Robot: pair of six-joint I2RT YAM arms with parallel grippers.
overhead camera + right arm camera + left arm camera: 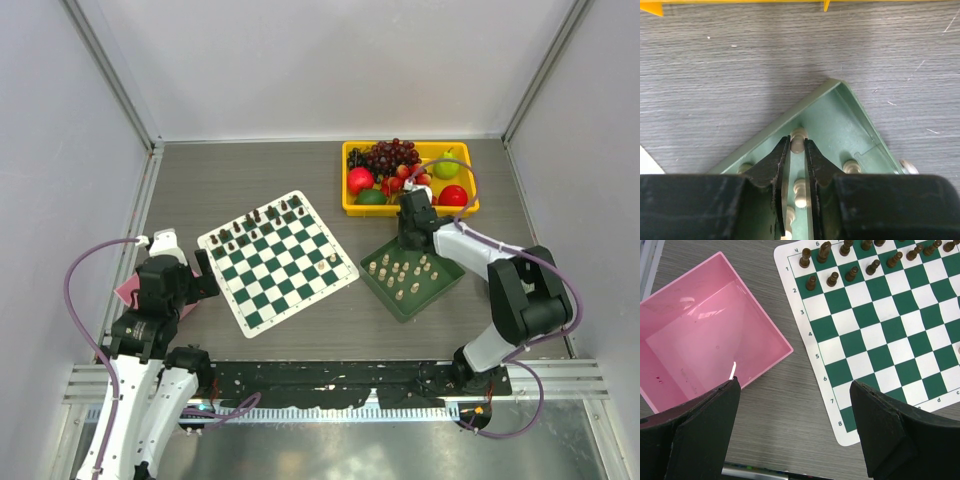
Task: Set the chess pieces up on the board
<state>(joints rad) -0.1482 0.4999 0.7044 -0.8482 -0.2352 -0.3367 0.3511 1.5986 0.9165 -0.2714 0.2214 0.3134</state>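
I would lift the cream piece out of the green tray [840, 120] if I raised my right gripper now, because both fingers are closed against its head [798, 145].
The green and white checkered board [278, 262] lies left of centre, with dark pieces [262, 222] along its far edge and two cream pieces [333, 259] near its right corner. Several cream chess pieces [400, 272] stand in a plain green tray [385, 295] to the right. My right gripper [410, 238] is low over the tray's far corner; in the right wrist view the gripper [797, 142] is closed narrowly around a cream piece [798, 135] that stands in the tray [840, 120]. My left gripper [795, 390] is open and empty above the table beside the board's near-left corner [860, 435].
An empty pink box [705, 340] sits left of the board under my left arm [160, 285]. A yellow tray [400, 211] of fruit and grapes stands at the back right, just behind the green tray. Grey walls close in the table.
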